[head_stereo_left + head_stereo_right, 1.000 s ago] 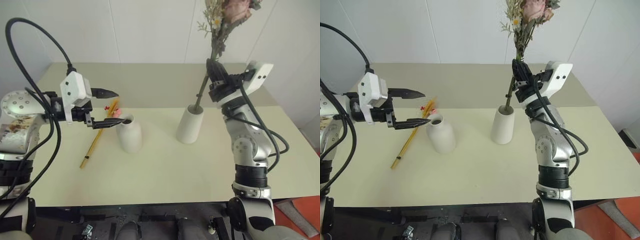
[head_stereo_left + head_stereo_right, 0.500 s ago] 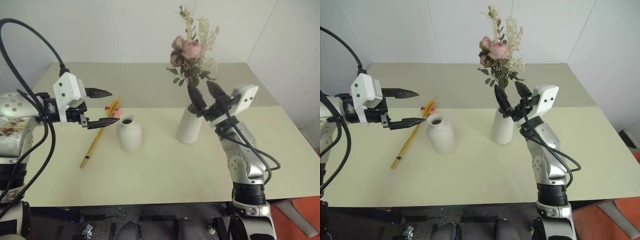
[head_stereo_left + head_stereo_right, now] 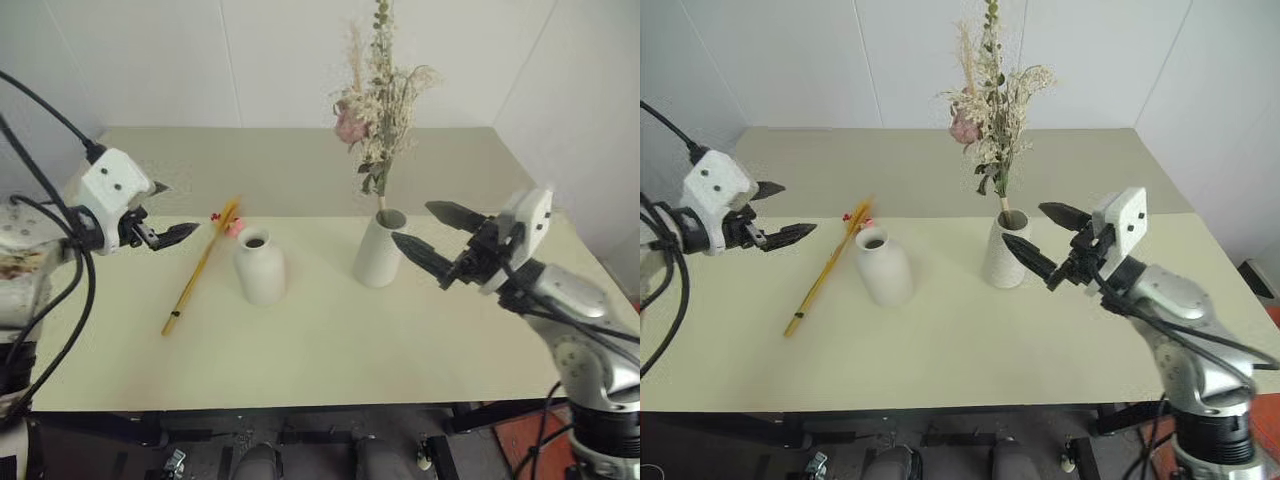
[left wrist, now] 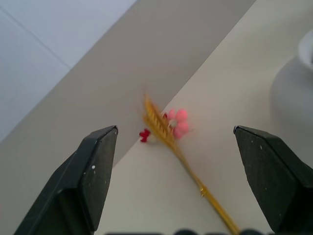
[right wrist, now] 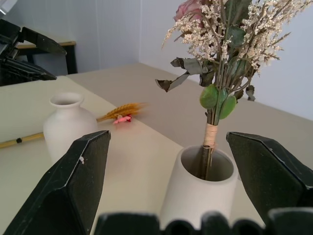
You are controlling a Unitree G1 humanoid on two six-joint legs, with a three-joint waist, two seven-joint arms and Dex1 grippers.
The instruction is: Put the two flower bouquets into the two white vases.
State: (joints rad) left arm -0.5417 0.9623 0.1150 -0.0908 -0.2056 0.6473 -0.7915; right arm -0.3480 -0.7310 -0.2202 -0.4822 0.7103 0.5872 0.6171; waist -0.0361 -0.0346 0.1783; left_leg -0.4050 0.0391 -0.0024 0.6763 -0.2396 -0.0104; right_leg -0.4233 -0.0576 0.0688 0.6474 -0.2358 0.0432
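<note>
Delicate petals and feathery wheat heads crowd the top of the wheat bundle. My left gripper should grab the bundle by its bare stems next.
The pink-rose bouquet stands with its stems in the white cylinder vase, leaning a little. My right gripper is open just to the right of that vase's rim, holding nothing. The right wrist view shows the bouquet and cylinder vase between its spread fingers. The white bottle vase is empty at mid-table. The slim wheat bundle lies flat to its left, blossoms toward the far end. My left gripper hovers open left of the bundle, pointing at its blossoms.
Everything rests on a pale cream table set against a white wall. A seam crosses the tabletop just behind the vases. The bottle vase stands about a hand's width from the cylinder vase.
My right gripper opened and let go of the rose bouquet, which dropped into the cylinder vase; that arm then pulled back and down. My left gripper swung left, away from the bottle vase.
</note>
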